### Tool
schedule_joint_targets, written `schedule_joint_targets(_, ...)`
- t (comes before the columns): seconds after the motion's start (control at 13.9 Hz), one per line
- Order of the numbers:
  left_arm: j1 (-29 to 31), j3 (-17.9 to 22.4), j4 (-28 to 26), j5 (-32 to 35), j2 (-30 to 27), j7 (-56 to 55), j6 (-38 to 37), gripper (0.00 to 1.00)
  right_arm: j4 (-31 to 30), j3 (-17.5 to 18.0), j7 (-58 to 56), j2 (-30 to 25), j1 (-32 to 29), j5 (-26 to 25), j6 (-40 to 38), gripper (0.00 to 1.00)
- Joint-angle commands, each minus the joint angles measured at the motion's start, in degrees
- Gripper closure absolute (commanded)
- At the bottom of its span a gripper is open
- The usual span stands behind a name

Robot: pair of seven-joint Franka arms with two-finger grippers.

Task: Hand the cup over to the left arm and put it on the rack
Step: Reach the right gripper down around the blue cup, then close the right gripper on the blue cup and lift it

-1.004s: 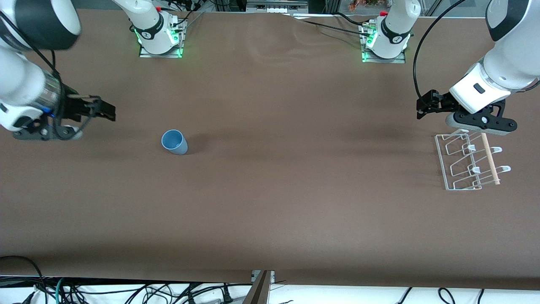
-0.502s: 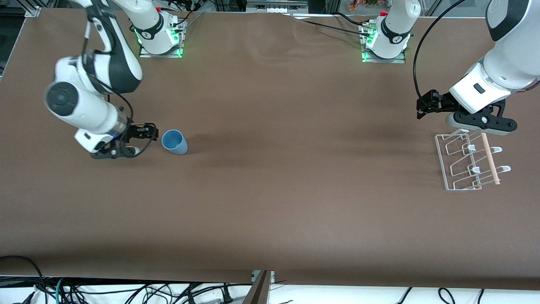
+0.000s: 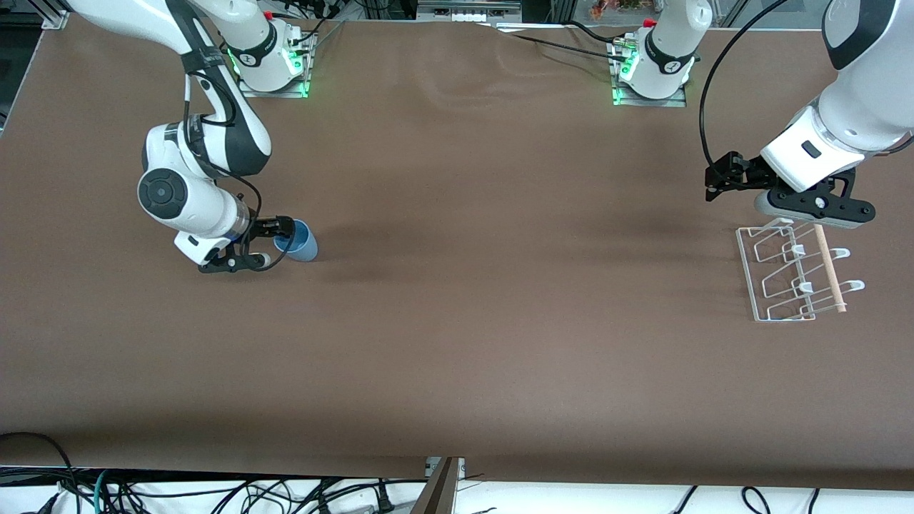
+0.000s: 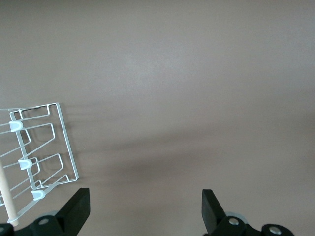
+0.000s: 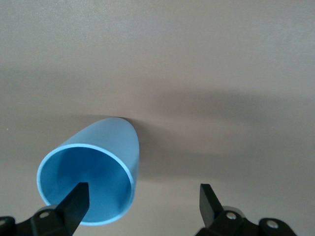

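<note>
My right gripper should go to the light blue cup and take hold of its rim (image 5: 132, 186). Then the light blue cup's base end (image 5: 123, 129) stays free for my left gripper.
The light blue cup (image 3: 305, 245) stands mouth up on the brown table, toward the right arm's end. My right gripper (image 3: 280, 241) is low beside it and open. In the right wrist view the cup (image 5: 101, 160) is off to one side of the right gripper (image 5: 142, 201): one finger (image 5: 76, 200) is over its mouth and the other finger (image 5: 209, 197) is clear of it. The white wire rack (image 3: 791, 275) lies toward the left arm's end. My left gripper (image 3: 721, 178) hangs open and empty over bare table beside the rack (image 4: 68, 142), waiting.
A thin wooden rod (image 3: 830, 265) lies across the rack. The two arm bases (image 3: 270, 61) (image 3: 653, 68) stand at the edge farthest from the front camera. Brown tabletop (image 3: 500, 285) stretches between cup and rack.
The right arm has swung in from its end of the table and come down to the cup, bringing its open gripper up against it. The cup, rack and left arm have not moved.
</note>
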Motion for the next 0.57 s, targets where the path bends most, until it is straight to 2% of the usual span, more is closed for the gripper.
schedule_joint_targets(0.0, -0.27, 0.13, 0.9, -0.05, -0.19, -0.66, -1.1, 0.0, 1.21, 0.25, 0.92, 2.54, 0.66, -0.34, 1.63, 0.01)
schedule_joint_targets(0.14, -0.27, 0.13, 0.81, -0.05, -0.19, -0.66, -1.1, 0.0, 2.43, 0.25, 0.92, 5.0, 0.92, -0.42, 1.98, 0.02)
schedule_joint_targets(0.22, -0.27, 0.13, 0.9, -0.05, -0.19, -0.66, -1.1, 0.0, 2.79, 0.25, 0.92, 5.45, 1.01, -0.43, 1.98, 0.21)
schedule_joint_targets(0.29, -0.27, 0.13, 0.81, -0.05, -0.19, -0.66, -1.1, 0.0, 2.88, 0.25, 0.84, 5.45, 1.19, -0.43, 1.98, 0.6)
schedule_joint_targets(0.36, -0.27, 0.13, 0.9, -0.05, -0.19, -0.66, -1.1, 0.0, 2.88, 0.25, 0.49, 5.45, 1.19, -0.51, 1.89, 0.88)
schedule_joint_targets(0.43, -0.27, 0.13, 0.81, -0.05, -0.19, -0.66, -1.1, 0.0, 2.88, 0.25, 0.31, 5.45, 1.1, -0.51, 1.81, 1.0)
schedule_joint_targets(0.5, -0.27, 0.13, 0.81, -0.05, -0.19, -0.66, -1.1, 0.0, 3.05, 0.25, 0.74, 5.54, 1.19, -0.51, 1.8, 1.0)
